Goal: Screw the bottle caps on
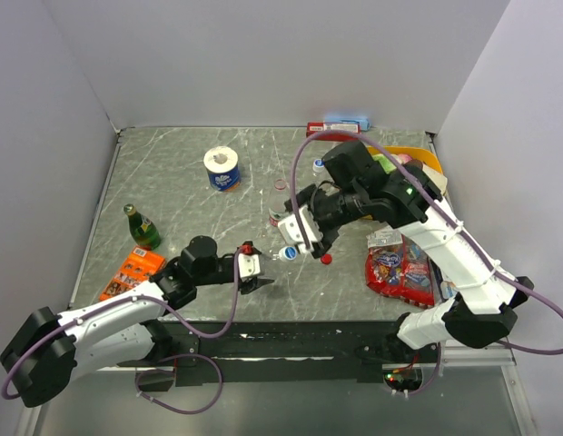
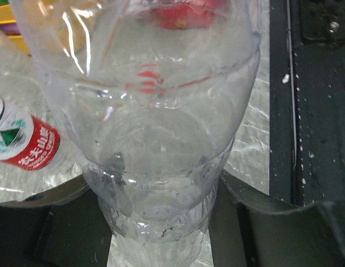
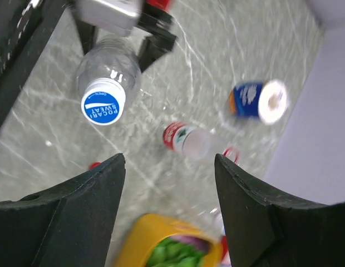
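The robot's right gripper needs to reach the blue cap (image 1: 288,252) and take hold of its opposite sides, in line with the clear bottle, so that it can screw the cap on.
My left gripper (image 1: 254,271) is shut on a clear bottle (image 2: 156,139), whose body fills the left wrist view between the two dark fingers (image 2: 256,222). That bottle (image 3: 108,67) wears a blue cap (image 3: 103,101) with white lettering, and the cap (image 1: 288,252) points toward the right arm. My right gripper (image 3: 169,158) stands open and empty just above and beyond the cap, shown in the top view as the right gripper (image 1: 309,243). A red cap (image 1: 326,259) lies loose on the table, the same cap (image 3: 94,165) beside my right gripper's left finger. A red-labelled bottle (image 3: 186,139) sits further back.
A toilet roll (image 1: 222,167) stands at the back left, with a green bottle (image 1: 142,227) and an orange packet (image 1: 132,271) on the left. On the right are a red snack bag (image 1: 400,270) and a yellow basket (image 1: 418,163). A small clear bottle (image 1: 318,166) stands behind the right arm.
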{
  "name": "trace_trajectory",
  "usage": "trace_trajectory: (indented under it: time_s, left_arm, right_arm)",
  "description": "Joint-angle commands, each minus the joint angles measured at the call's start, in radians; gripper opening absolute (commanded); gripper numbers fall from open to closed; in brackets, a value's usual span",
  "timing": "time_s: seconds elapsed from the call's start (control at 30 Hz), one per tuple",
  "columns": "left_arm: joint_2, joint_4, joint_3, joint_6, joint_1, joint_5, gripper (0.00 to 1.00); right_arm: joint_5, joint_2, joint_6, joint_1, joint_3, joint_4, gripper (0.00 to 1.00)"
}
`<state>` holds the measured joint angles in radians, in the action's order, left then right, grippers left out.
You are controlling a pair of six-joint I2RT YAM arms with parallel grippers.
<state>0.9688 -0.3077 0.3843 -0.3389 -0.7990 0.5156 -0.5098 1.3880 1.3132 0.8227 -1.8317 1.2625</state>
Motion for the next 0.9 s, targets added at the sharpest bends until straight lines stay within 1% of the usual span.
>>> trace_trajectory:
  time_s: [0.0, 0.1, 0.27, 0.57, 0.77, 0.87]
  left_arm:
    - [0.013, 0.048, 0.071, -0.110, 0.003, 0.093, 0.01]
    - [0.015, 0.078, 0.087, -0.118, 0.006, 0.097, 0.01]
    - [0.019, 0.088, 0.102, -0.117, 0.004, 0.104, 0.01]
    - [0.022, 0.075, 0.099, -0.098, 0.004, 0.100, 0.01]
    - [0.021, 0.074, 0.099, -0.110, 0.004, 0.095, 0.01]
    - [0.022, 0.078, 0.105, -0.123, 0.004, 0.090, 0.01]
  right_arm:
    - [-0.105, -0.015, 0.379, 0.029, 0.000, 0.164, 0.72]
    - [-0.122, -0.017, 0.484, 0.038, 0.000, 0.253, 0.73]
    - [-0.110, -0.046, 0.546, 0.072, 0.064, 0.305, 0.73]
    - [-0.076, -0.099, 0.555, 0.110, 0.167, 0.310, 0.70]
    - [-0.078, -0.092, 0.537, 0.127, 0.169, 0.308, 0.67]
    - [-0.072, -0.070, 0.531, 0.130, 0.155, 0.310, 0.63]
